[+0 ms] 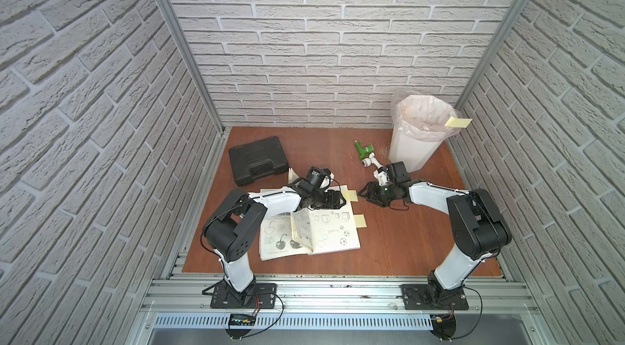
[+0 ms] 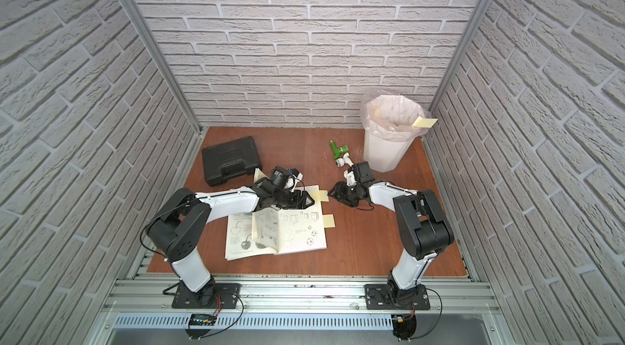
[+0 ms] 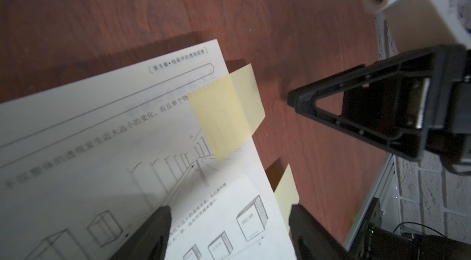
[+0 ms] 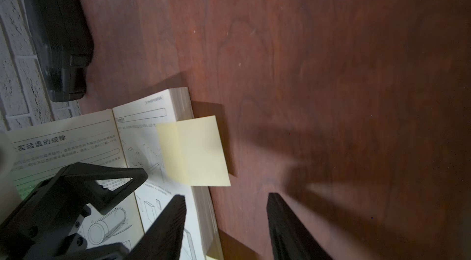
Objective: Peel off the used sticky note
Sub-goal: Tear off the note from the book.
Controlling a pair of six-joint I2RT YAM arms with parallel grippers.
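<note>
I should peel the sticky note off the page next, so my right gripper should grab the note's corner that sticks out past the edge of the book's page.
An open book (image 1: pixel 338 235) lies on the brown table. Two pale yellow sticky notes poke out past its right page edge: an upper one (image 1: pixel 351 195) (image 2: pixel 319 196) (image 3: pixel 226 116) (image 4: pixel 196 151) and a lower one (image 1: pixel 360 220) (image 3: pixel 286 192). My left gripper (image 1: pixel 345 204) (image 3: pixel 230 214) is open over the right page, just short of the upper note, one finger over the page and the other past its edge. My right gripper (image 1: pixel 360 193) (image 4: pixel 226 198) is open and faces that note from the right, apart from it, with nothing between its fingers.
A white bin (image 1: pixel 417 143) with a plastic liner stands at the back right, another yellow note (image 1: pixel 458 122) stuck on its rim. A green and white toy (image 1: pixel 364 149) lies beside it. A shut black case (image 1: pixel 258 164) sits at the back left.
</note>
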